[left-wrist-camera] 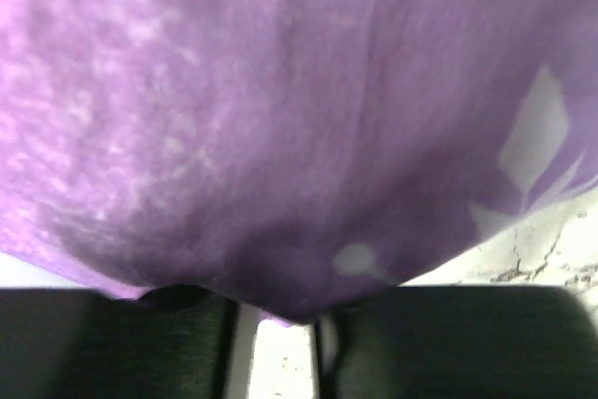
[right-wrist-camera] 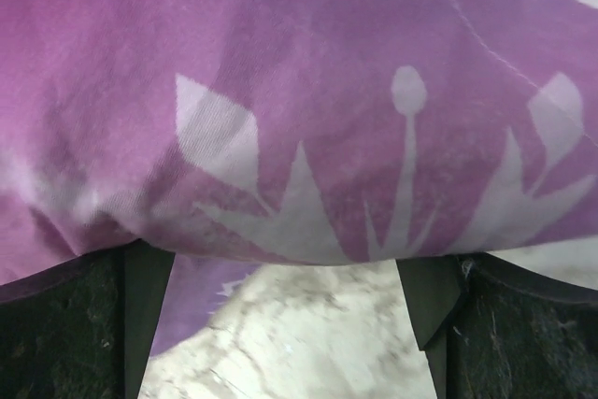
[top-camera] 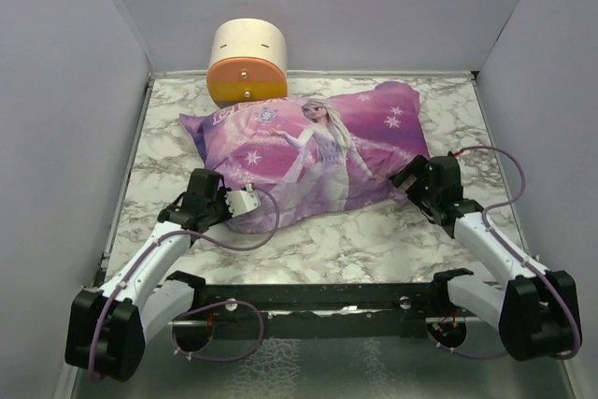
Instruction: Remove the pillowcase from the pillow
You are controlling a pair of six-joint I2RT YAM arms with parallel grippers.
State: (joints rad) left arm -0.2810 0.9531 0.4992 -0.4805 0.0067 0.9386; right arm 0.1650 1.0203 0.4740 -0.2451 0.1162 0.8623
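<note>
I need to grab the pillowcase (top-camera: 318, 151) by its near edge (top-camera: 396, 193) next with my right gripper, beside the pillowcase's front corner, so that the pillowcase's far edge stays free to turn over.
The pillowcase (top-camera: 318, 151), purple-pink with a cartoon princess and snowflakes, lies stuffed and plump across the middle of the marble table (top-camera: 374, 240). The pillow is hidden inside it. A small white patch shows by the left gripper; I cannot tell whether it is the pillow. My left gripper (top-camera: 250, 201) is at the front left edge. In the left wrist view the pillowcase (left-wrist-camera: 280, 119) fills the frame and a fold dips between the nearly closed jaws of the gripper (left-wrist-camera: 276, 343). My right gripper (top-camera: 404, 179) is at the front right corner, open (right-wrist-camera: 285, 324), with the pillowcase (right-wrist-camera: 299, 91) lying over its fingertips.
A cream-and-orange round drawer unit (top-camera: 248, 63) stands at the back, touching the pillowcase's far left edge. Grey walls close in the table on the left, back and right. Bare marble lies between the pillowcase and the arm bases.
</note>
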